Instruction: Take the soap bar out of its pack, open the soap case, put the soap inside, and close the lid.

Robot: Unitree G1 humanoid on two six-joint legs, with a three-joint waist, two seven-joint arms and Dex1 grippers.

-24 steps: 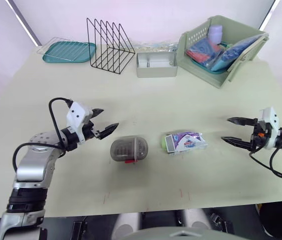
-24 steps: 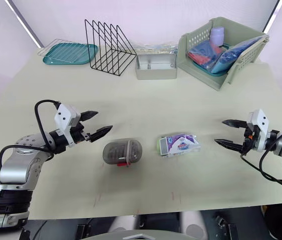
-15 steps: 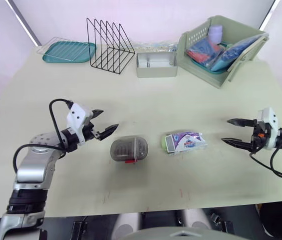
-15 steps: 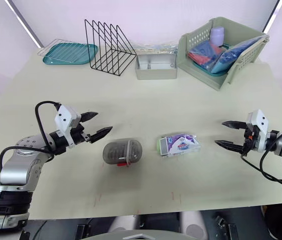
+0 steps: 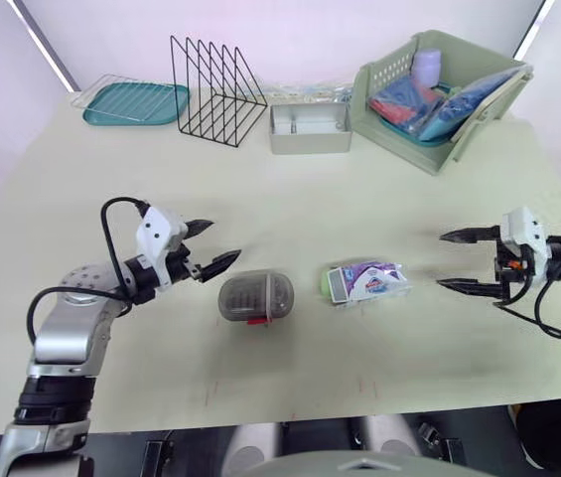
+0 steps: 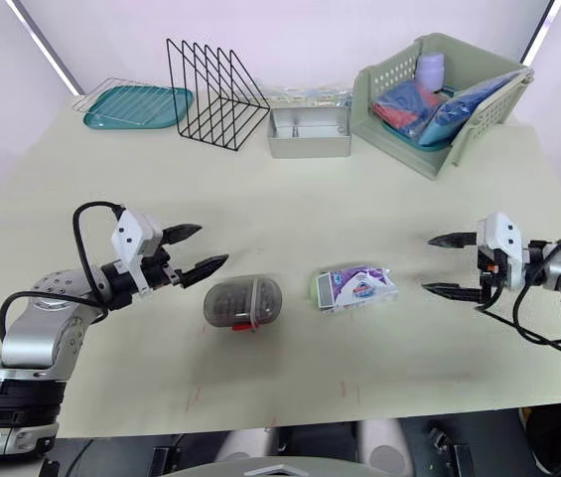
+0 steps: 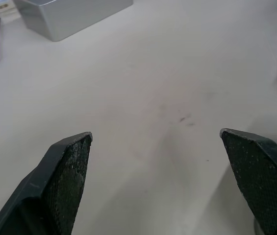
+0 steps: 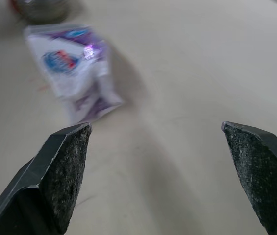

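My right gripper needs to grab the soap pack by its crimped end [image 5: 402,283] next, where the film narrows, because the green bar [image 5: 327,283] bulges out of the pack's open end.
The grey translucent soap case [image 5: 256,296] lies shut on the table with a red clasp at its front. Just to its right lies the soap pack [image 5: 367,281], white and purple, with a green bar end showing at its left; the same soap pack [image 8: 77,68] appears in the right wrist view. My left gripper [image 5: 208,246] hovers open a little left of the case, fingers pointing past it, to the right and back. My right gripper [image 5: 459,261] is open to the right of the pack, pointing toward it, with nothing between its fingers.
Along the back edge stand a teal tray [image 5: 136,102], a black wire rack [image 5: 216,91], a metal tin [image 5: 310,129] and a green basket [image 5: 437,91] with packets in it. Bare table lies between the grippers and the front edge.
My right gripper has moved left, closer to the soap pack. The left gripper has edged slightly toward the case. Case and pack lie where they were.
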